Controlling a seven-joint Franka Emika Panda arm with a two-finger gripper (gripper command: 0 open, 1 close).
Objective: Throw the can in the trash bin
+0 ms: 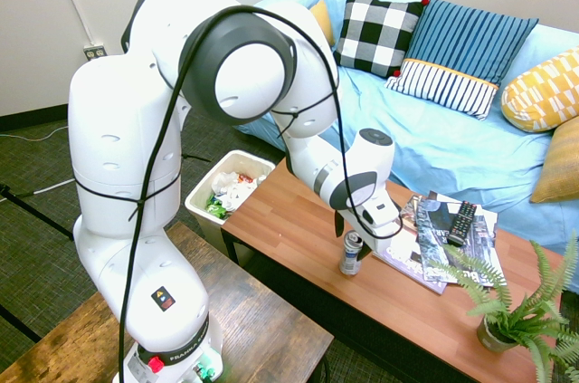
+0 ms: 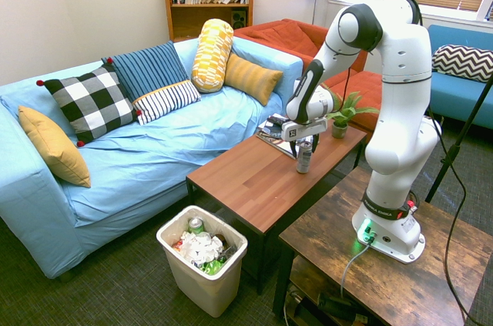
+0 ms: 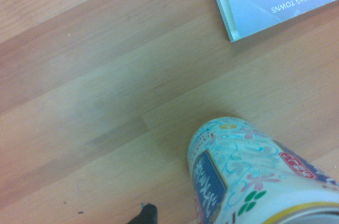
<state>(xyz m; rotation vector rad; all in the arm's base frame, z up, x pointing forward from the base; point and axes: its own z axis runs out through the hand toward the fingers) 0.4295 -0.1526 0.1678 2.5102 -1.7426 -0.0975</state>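
The can would be caught if I closed now, because my gripper's fingers reach down beside the can's upper sides. My gripper should close on the can.
The can stands upright on the wooden coffee table, silver with a pale printed label, next to the magazines. It also shows in the second exterior view as the can, and close up in the wrist view as the can. My gripper hangs straight over the can's top, open, its fingers level with the rim on either side; one dark finger stands just left of it. The trash bin sits on the floor at the table's end, cream-white and full of rubbish, also seen as the trash bin.
Magazines and a black remote lie just beyond the can. A potted fern stands at the table's far end. A blue sofa with cushions runs behind the table. A darker wooden table bears the arm.
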